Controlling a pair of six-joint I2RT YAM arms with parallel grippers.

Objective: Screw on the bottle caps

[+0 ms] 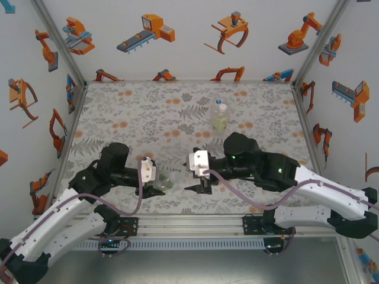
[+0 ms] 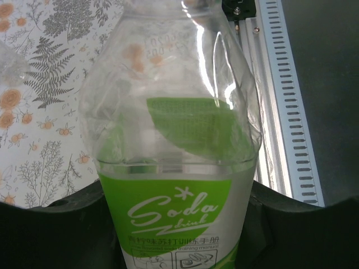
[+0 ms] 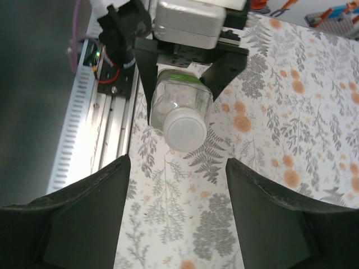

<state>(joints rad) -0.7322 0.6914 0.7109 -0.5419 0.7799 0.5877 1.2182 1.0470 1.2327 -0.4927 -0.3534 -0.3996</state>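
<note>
The robot's right gripper will next grip the white bottle cap [image 1: 177, 176] [image 3: 186, 133] head-on by its sides to screw it on.
My left gripper [image 2: 174, 224] is shut on the green-label bottle [image 2: 168, 168], gripping its body at the label. In the top view this bottle [image 1: 166, 181] lies level in the left gripper [image 1: 157, 184], neck towards the right arm. The right wrist view looks straight at its neck, where a white bottle cap [image 3: 186, 133] sits. My right gripper [image 3: 178, 168] is open, its fingers [image 3: 95, 207] wide apart and a short way back from the cap, touching nothing. In the top view the right gripper [image 1: 199, 184] faces the bottle's neck. A second bottle [image 1: 220, 116] with a pale yellow-green label stands upright at the back.
The metal rail [image 3: 109, 129] along the table's near edge runs just beside the held bottle. A bit of clear plastic [image 2: 8, 61] shows at the left edge of the left wrist view. The floral table cover [image 1: 148, 112] is bare at the back left.
</note>
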